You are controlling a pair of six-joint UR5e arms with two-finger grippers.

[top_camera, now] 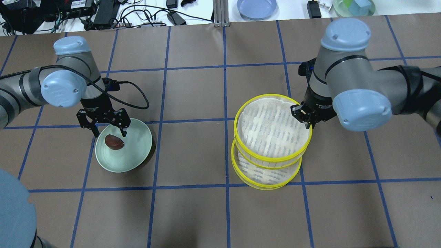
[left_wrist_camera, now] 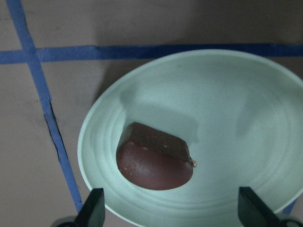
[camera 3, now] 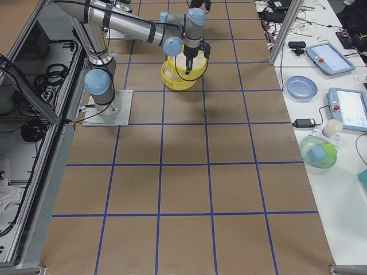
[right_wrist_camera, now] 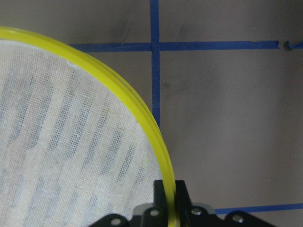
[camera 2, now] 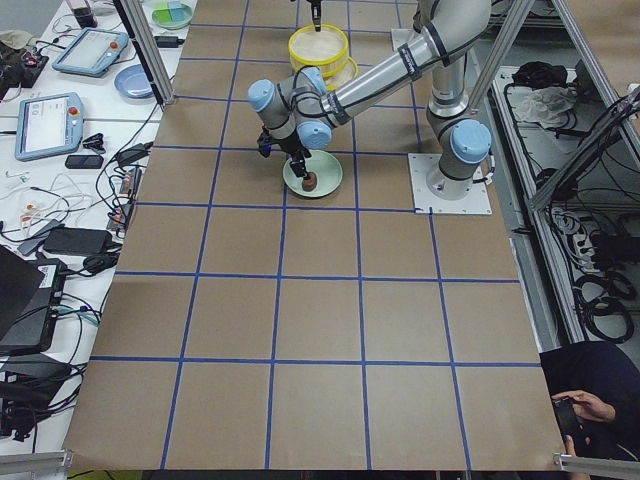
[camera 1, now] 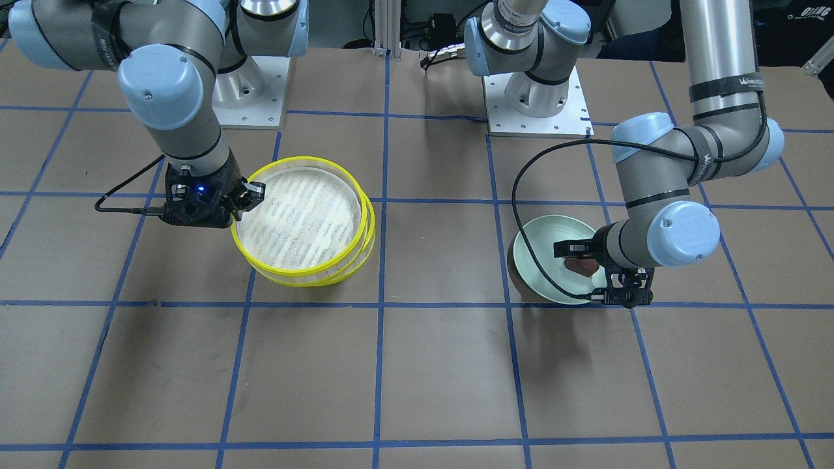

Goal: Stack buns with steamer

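Note:
I need to lower my left gripper first and then close it on the bun, because both fingers end short of the dark reddish-brown bun (camera 1: 582, 267) on the mint-green plate (camera 1: 543, 238).
The dark reddish-brown bun (top_camera: 114, 142) lies on the mint-green plate (top_camera: 137, 148). My left gripper (top_camera: 109, 133) is open just above it, one finger on each side; the bun (left_wrist_camera: 154, 163) sits between my fingertips (left_wrist_camera: 94, 208) in the left wrist view. My right gripper (top_camera: 305, 119) is shut on the yellow rim of the upper steamer tier (top_camera: 272, 131). It holds this tier tilted and offset over the lower tier (top_camera: 263, 174). The pinched rim (right_wrist_camera: 163, 161) shows in the right wrist view. The cream-white bun is hidden.
The table is brown with a blue tape grid. The two arm bases (camera 1: 534, 98) stand at the robot's side of the table. On the bench beyond the far edge are a blue plate (top_camera: 256, 7), a green bowl (top_camera: 355, 7) and cables.

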